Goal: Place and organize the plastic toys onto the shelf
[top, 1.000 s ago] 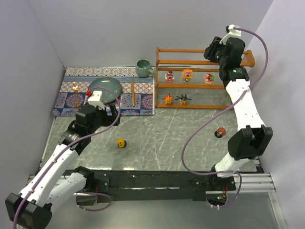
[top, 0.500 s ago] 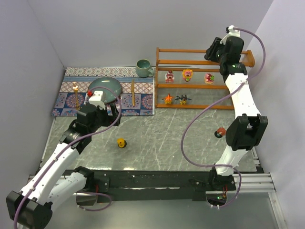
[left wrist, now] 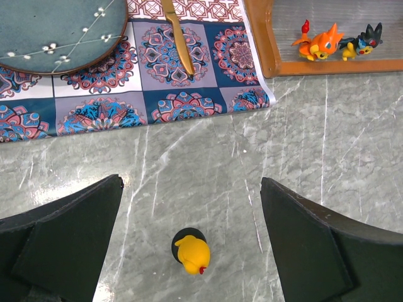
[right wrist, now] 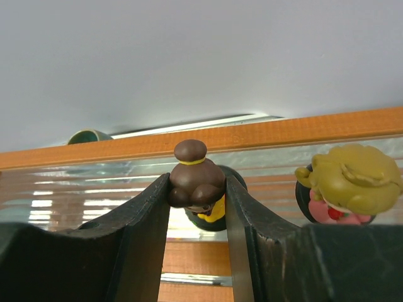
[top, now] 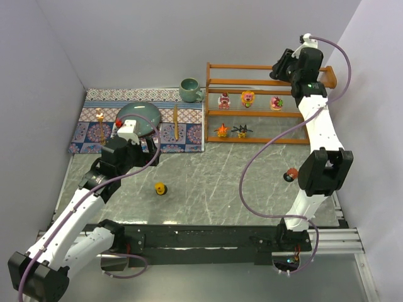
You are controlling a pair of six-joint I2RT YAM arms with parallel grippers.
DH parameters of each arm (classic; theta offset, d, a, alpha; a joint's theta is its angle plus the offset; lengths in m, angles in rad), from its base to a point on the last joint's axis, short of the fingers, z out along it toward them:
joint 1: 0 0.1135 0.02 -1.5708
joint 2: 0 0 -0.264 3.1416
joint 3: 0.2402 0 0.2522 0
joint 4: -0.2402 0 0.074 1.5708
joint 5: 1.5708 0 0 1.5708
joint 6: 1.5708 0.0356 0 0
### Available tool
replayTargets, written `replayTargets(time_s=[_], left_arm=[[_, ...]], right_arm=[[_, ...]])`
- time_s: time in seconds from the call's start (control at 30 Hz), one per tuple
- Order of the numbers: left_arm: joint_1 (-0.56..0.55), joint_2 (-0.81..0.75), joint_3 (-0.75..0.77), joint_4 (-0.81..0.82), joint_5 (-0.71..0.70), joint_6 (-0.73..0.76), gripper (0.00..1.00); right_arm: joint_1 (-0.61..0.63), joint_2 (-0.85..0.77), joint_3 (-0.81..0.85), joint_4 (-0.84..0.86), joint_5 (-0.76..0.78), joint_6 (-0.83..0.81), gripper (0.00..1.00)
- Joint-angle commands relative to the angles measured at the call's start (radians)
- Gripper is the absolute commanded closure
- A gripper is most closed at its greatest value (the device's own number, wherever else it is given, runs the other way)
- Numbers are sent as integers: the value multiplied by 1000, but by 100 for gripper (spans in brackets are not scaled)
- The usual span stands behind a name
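Next to the olive-haired toy (right wrist: 352, 182), the brown toy's base is over the shelf's top level, inside its bar, and would land standing, so now my right gripper opens.
My right gripper (right wrist: 196, 189) is shut on a brown round-headed toy (right wrist: 195, 179) with a yellow body and dark base, held at the top tier of the wooden shelf (right wrist: 283, 132), next to an olive-haired pink toy (right wrist: 352, 182). From above, that gripper (top: 281, 67) is at the top right of the shelf (top: 271, 114). Three toys (top: 248, 98) stand on its middle tier, and an orange spiky toy (top: 221, 130) and a dark one (top: 241, 131) on the lowest. My left gripper (left wrist: 191, 185) hangs open above a yellow toy (left wrist: 191, 251) on the table. A red-brown toy (top: 290, 175) lies near the right arm.
Left of the shelf lies a patterned mat (top: 94, 135) with a teal plate (top: 138, 116), slim golden utensils (top: 175, 121) and a teal mug (top: 189, 89). Grey walls close in on the left, back and right. The shelf's orange frame edge (left wrist: 264, 44) shows in the left wrist view.
The right arm's elbow has swung left and more upright, with the gripper shifting slightly at the shelf top, still holding the brown toy. The left arm has barely moved.
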Motion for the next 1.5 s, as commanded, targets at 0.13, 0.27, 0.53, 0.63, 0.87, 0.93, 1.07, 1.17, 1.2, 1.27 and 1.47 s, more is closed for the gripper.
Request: replayTargets(time_s=[0.13,0.27,0.53,0.63,0.87,0.93,1.07,1.17,1.2,1.27,1.47], left_arm=[[4,-4,9,25,17,11,3],[4,-4,9,25,17,11,3],[4,-10,9,25,19,11,3],[4,-10,9,25,19,11,3],[4,-20,8,25,19,11,3],[4,-30,8,25,17,9,3],[4,-55,6,25,11,8,3],[4,-75,6,25,8,6,3],[4,-81,6,24,5,3,3],[4,-93,6,22,-7,-2,3],[6,-141,6,19,-46,-17,3]], right_arm=[[-12,9,39,21,-31,26,82],[-12,0,27,24,-29,28,61],[-12,-16,17,24,-32,23,35],[-12,-22,16,24,-34,23,27],[-12,-97,-26,30,-61,31,17],[-8,-130,-61,36,-86,37,13],[15,-248,-145,50,-100,48,8],[29,-340,-220,53,-104,54,4],[56,-365,-243,54,-101,57,4],[105,-446,-328,64,-75,57,2],[326,-672,-616,122,66,68,1]])
